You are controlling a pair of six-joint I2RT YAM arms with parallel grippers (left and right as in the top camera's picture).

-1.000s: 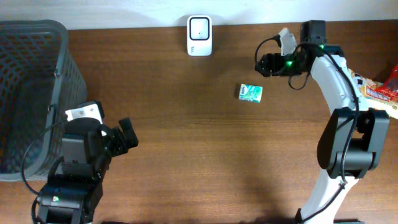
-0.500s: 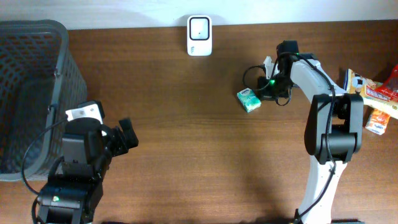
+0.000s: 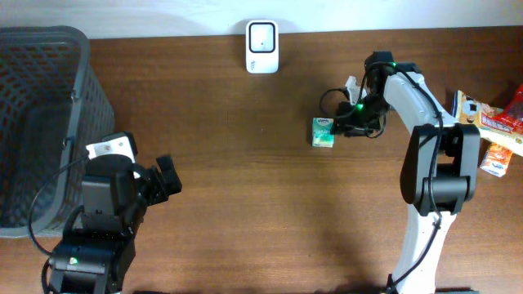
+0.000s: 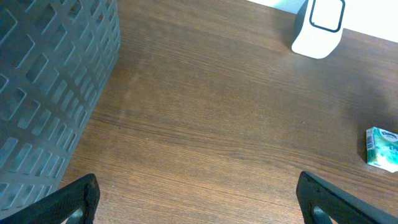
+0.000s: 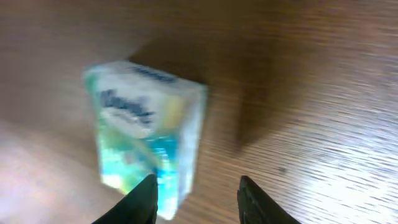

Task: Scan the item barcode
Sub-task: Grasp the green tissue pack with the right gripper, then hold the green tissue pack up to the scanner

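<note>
My right gripper grabs the tissue pack by its near corner next, which leaves most of the pack's surface uncovered to scan the barcode.
The item is a small teal and white tissue pack, lying on the brown table right of centre; it shows at the right edge of the left wrist view. The barcode scanner is a white unit standing at the back edge. My right gripper hovers low at the pack's right side, open. In the right wrist view the left fingertip overlaps the blurred pack's near corner, and the pack's edge is partly in the gap, with bare wood beside it. My left gripper stands open wide over bare wood, far from the pack.
A dark grey mesh basket fills the left side of the table. Several snack packs lie at the right edge, behind the right arm.
My right arm swung in from the back right and came down beside the pack. The pack turned and slid slightly towards the front left. The left arm stayed still.
</note>
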